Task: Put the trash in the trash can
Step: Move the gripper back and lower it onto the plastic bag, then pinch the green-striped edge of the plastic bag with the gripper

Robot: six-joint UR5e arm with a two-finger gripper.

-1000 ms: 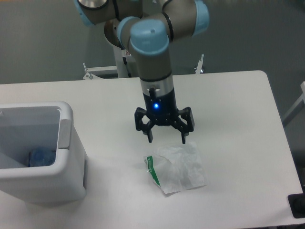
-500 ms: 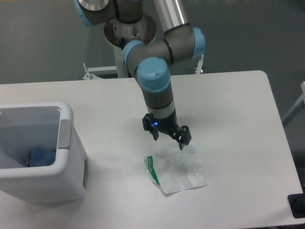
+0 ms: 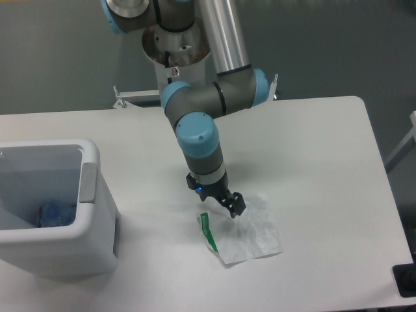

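I need to put the crumpled wrapper (image 3: 252,235) in the trash can, so my gripper should next grab it by its edge with the green strip (image 3: 207,227).
The crumpled translucent white wrapper (image 3: 252,235) with a green strip along its left edge lies flat on the white table, right of centre. My gripper (image 3: 220,203) is down low at the wrapper's upper left corner, turned on a diagonal, open, with one fingertip (image 3: 237,208) at the wrapper's top edge. Nothing is held. The white trash can (image 3: 91,170) stands at the left edge of the table. A bluish crushed bottle (image 3: 57,214) lies inside it at the bottom.
The arm's mounting post (image 3: 170,71) rises behind the table's far edge. A dark object (image 3: 405,281) sits at the table's front right corner. The table's right edge is well away from the wrapper's right side.
The gripper has come down and moved left toward the wrapper's upper left corner, rotating from square-on to diagonal. The wrapper and the trash can have not moved.
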